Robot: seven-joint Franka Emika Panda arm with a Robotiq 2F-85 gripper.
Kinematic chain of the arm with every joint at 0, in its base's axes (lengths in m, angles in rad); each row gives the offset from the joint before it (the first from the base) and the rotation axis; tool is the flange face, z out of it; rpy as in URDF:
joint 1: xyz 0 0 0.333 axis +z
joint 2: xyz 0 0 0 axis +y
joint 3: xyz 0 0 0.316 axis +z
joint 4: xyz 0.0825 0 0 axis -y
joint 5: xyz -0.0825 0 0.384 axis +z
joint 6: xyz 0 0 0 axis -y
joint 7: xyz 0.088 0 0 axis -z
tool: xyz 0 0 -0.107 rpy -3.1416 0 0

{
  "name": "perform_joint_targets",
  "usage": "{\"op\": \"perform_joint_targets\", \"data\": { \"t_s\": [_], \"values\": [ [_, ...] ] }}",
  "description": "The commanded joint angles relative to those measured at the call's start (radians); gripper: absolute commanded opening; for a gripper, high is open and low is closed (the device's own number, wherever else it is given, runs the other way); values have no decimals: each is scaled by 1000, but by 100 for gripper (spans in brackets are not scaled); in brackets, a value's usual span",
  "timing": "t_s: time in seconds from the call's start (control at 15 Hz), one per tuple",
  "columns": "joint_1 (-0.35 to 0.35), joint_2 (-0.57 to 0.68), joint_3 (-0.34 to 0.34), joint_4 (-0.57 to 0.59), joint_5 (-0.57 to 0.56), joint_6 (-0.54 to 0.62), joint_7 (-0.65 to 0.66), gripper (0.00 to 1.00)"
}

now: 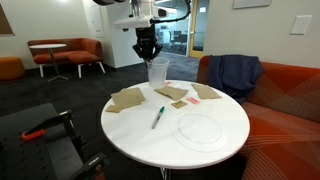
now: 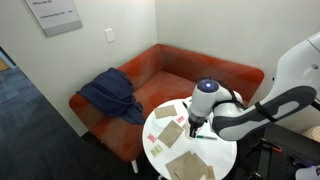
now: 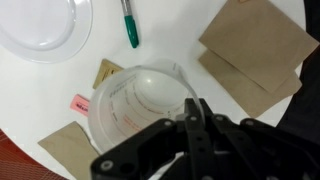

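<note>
My gripper still has the measuring cup with its lower edge (image 1: 158, 86) above the napkins' level, so it should lower the cup about 8 cm first and keep hold until the cup's base meets the white tabletop, and only then let go.
A clear plastic measuring cup (image 3: 138, 100) with red markings is held above the round white table (image 1: 130, 135); it also shows in an exterior view (image 1: 157, 72). My gripper (image 3: 195, 112) comes down from above and is shut on the cup's rim, one finger inside the wall and one outside. In an exterior view the gripper (image 1: 148, 50) sits just above the cup's near edge. In the other exterior view the arm hides the cup, and the gripper (image 2: 194, 126) hangs over the table. The cup's base does not touch the table.
A green pen (image 3: 129, 24) and a clear plate (image 3: 40, 25) lie nearby. Brown paper napkins (image 3: 255, 52) and small packets (image 3: 106, 71) surround the cup. An orange sofa (image 1: 290, 100) with a blue jacket (image 1: 235, 72) stands behind the table. My dark base (image 1: 40, 135) is alongside.
</note>
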Motion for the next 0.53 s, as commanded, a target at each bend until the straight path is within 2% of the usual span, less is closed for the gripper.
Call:
{"op": "perform_joint_targets", "data": {
  "t_s": [0.0, 0.47],
  "values": [
    [31, 27, -16, -12, -44, 72, 89, 1],
    [68, 115, -38, 3, -37, 148, 169, 1]
  ]
}}
